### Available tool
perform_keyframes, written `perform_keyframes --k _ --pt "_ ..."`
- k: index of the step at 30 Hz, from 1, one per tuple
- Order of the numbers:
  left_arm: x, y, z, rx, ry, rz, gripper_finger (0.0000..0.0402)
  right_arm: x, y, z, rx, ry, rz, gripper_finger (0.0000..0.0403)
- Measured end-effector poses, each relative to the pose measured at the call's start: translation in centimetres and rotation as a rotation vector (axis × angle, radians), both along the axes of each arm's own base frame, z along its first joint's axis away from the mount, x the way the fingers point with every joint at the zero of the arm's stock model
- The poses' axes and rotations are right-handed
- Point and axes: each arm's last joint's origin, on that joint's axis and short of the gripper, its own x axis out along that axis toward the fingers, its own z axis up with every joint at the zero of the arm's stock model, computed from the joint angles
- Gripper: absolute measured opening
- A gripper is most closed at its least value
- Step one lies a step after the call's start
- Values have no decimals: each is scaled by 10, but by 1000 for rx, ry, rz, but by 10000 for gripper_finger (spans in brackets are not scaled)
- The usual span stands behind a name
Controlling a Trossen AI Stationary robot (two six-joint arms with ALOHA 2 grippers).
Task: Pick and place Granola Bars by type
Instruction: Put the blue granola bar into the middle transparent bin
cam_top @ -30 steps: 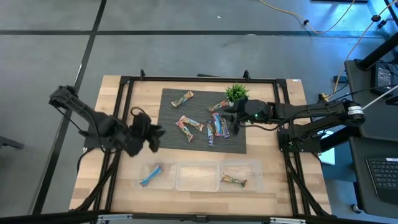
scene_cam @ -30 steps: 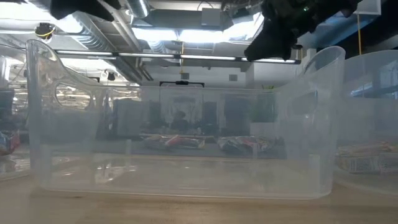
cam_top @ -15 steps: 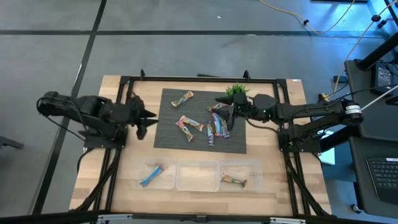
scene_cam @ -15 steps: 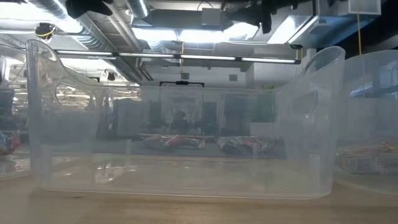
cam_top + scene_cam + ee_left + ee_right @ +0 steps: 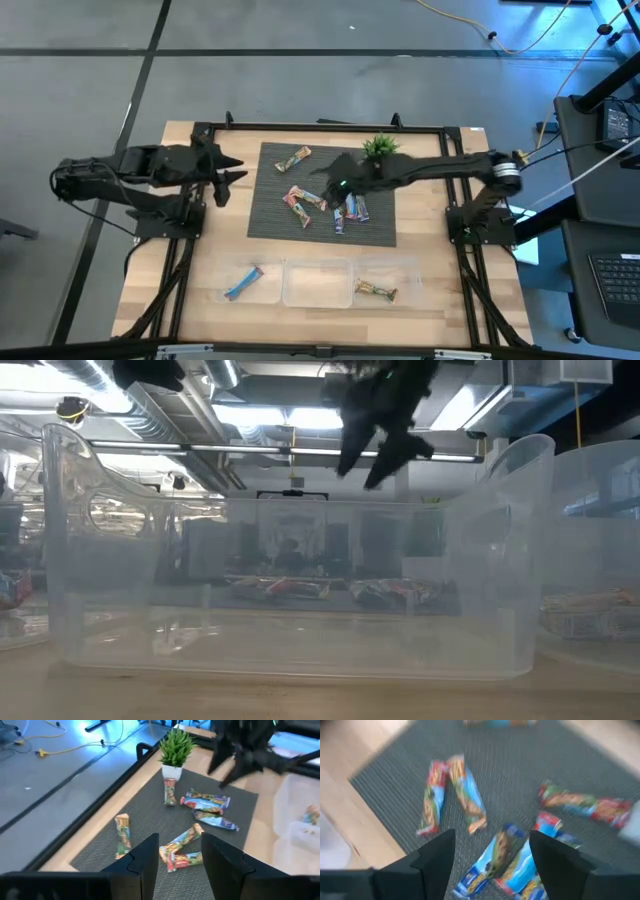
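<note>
Next, my right gripper picks up the dark-blue-ended granola bar by its middle [image 5: 339,220] to sort it into its bin [image 5: 317,283] by type.
Several granola bars lie flat on the dark mat [image 5: 385,232]: a tan one [image 5: 293,158] toward the far edge, two colourful ones [image 5: 300,200] in the middle, blue ones [image 5: 350,208] beside them. One blue bar [image 5: 243,282] lies in the left bin, one colourful bar [image 5: 375,291] in the right bin. My right gripper [image 5: 328,178] hangs open above the middle of the mat; in its wrist view blue bars [image 5: 495,852] show between its fingers [image 5: 440,857]. My left gripper [image 5: 228,178] is open over bare wood left of the mat, pointing at the bars [image 5: 181,840].
A small green potted plant [image 5: 380,148] stands at the mat's far right corner. Three clear bins line the near edge; the middle one [image 5: 318,283] holds nothing. A black frame [image 5: 320,127] rims the table. Bare wood lies left and right of the mat.
My right gripper has swung from beside the plant toward the table's left, out over the middle of the mat. My left gripper has drawn back from the mat's near left corner toward the far edge, to the wood left of the mat. No bar has moved.
</note>
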Motion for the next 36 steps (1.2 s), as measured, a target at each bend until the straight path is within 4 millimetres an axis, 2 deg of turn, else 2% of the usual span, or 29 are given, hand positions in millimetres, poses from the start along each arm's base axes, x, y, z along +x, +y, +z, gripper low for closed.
perform_keyframes --k 4,8,11,24,30,36 --pt "3 1 -2 17 29 -28 139 19 8 -34 52 51 -14 257" --pt "6 0 -3 3 48 -100 139 27 12 -60 161 108 -42 257" --pt "7 -1 -4 11 59 -125 139 31 14 -74 179 148 -37 257" --pt "9 -1 -4 21 72 -130 139 36 13 -103 175 216 -138 257" --pt "9 -1 -5 21 73 -129 139 38 13 -123 173 268 -160 256" --pt "9 -1 -5 21 73 -129 139 38 13 -128 174 285 -187 222"
